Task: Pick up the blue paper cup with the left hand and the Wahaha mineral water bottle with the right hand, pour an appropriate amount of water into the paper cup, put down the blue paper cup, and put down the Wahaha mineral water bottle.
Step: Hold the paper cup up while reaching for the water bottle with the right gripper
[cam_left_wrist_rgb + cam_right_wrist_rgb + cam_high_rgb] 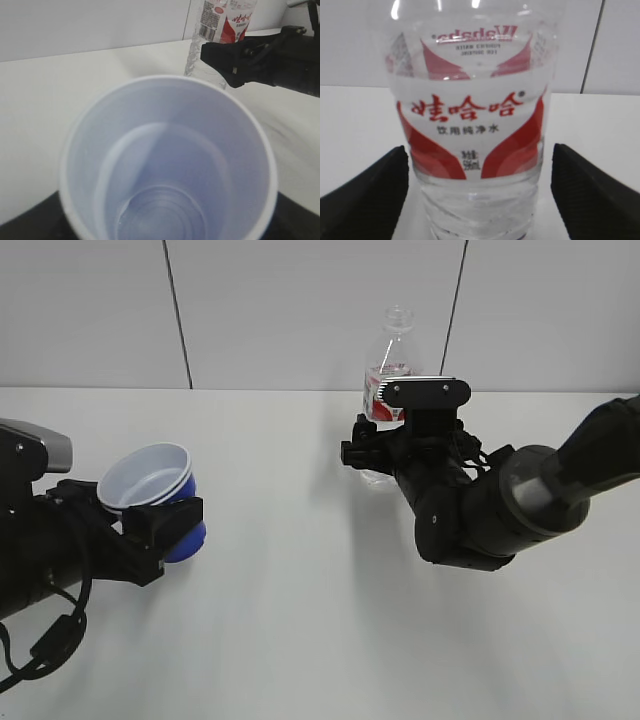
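My right gripper will take hold of the Wahaha mineral water bottle around its labeled body [385, 412] next, to pour water into the paper cup [148, 478].
My left gripper [162, 518] is shut on the blue paper cup [148, 478] and holds it above the table at the left, its white mouth tilted up. In the left wrist view the cup [165, 150] fills the frame; a faint glint lies at its bottom. The Wahaha mineral water bottle [398, 340] stands upright on the table at the back middle, capless and partly full of water. My right gripper [372, 452] is open around the bottle's lower part. In the right wrist view the bottle [475, 130] sits between the two black fingers [592, 195], with a gap on the right side.
The white table [300, 620] runs back to a grey panelled wall [300, 300]. The bottle [220, 30] and the right gripper [240, 57] also show at the top right of the left wrist view, beyond the cup.
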`<control>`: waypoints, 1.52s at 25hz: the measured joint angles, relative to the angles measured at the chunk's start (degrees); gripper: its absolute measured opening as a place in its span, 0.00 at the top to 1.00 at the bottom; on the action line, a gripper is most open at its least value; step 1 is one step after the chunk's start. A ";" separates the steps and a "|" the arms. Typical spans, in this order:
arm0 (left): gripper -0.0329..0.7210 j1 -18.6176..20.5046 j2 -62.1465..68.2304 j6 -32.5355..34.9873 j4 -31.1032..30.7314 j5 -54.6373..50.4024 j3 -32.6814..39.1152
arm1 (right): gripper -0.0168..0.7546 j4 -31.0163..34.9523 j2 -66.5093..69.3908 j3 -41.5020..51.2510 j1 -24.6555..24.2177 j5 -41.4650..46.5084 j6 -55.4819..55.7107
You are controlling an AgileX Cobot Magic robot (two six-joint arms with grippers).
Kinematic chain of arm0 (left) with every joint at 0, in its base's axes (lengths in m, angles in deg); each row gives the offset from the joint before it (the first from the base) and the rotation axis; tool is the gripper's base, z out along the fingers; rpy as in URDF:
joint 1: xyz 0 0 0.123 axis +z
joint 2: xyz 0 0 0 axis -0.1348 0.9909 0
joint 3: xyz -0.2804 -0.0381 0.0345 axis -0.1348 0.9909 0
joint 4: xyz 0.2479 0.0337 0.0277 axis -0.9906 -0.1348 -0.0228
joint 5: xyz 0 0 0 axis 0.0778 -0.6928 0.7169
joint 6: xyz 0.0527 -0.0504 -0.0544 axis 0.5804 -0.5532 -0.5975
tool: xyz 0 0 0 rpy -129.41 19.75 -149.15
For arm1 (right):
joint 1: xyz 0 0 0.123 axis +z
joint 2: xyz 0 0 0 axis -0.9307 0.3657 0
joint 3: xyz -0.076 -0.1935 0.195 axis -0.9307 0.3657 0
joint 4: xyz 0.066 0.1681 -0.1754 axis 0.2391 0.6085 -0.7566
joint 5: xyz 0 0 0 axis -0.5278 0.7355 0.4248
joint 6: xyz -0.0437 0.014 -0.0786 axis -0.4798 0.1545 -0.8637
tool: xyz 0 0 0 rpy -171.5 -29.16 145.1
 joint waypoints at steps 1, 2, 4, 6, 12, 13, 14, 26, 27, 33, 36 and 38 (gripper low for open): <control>0.27 0.00 0.00 0.00 -0.10 0.00 0.00 | 0.11 -0.12 0.00 0.00 -0.13 0.00 0.00; 0.27 0.00 0.00 0.00 -0.16 0.00 0.00 | 0.11 -0.42 0.00 0.00 -0.35 0.12 0.00; 0.27 0.00 0.00 0.00 -0.20 0.00 0.00 | 0.11 -1.64 0.00 0.00 -1.18 0.31 0.14; 0.27 0.00 0.00 0.00 -0.20 0.00 0.00 | 0.11 -4.08 0.00 0.00 -1.82 0.65 0.77; 0.27 0.00 0.00 0.00 -0.28 0.00 0.00 | 0.11 -6.13 0.52 -0.39 -2.30 0.88 2.18; 0.27 0.00 0.00 0.00 -0.28 0.00 0.00 | 0.11 -6.24 0.80 -0.80 -2.30 0.87 2.27; 0.27 0.00 0.00 0.00 -0.44 0.00 0.00 | 0.11 -6.37 1.23 -1.20 -2.30 0.87 2.42; 0.27 0.00 0.00 0.00 -1.31 0.00 0.00 | 0.12 -6.37 5.48 -6.59 -2.87 1.17 2.82; 0.27 0.00 0.00 0.00 -1.31 0.00 0.00 | 0.13 -6.37 5.72 -6.74 -2.87 1.17 2.82; 0.27 0.00 0.00 0.00 -1.73 -0.03 0.00 | 0.21 -6.46 6.30 -7.53 -2.87 -0.30 2.82; 0.27 0.00 0.00 0.00 -1.94 -0.24 0.00 | 0.23 -7.12 6.30 -7.79 -2.97 -0.31 2.82; 0.27 0.00 0.00 0.00 -1.98 -0.24 0.00 | 0.25 -7.72 6.37 -7.79 -2.97 -0.31 2.82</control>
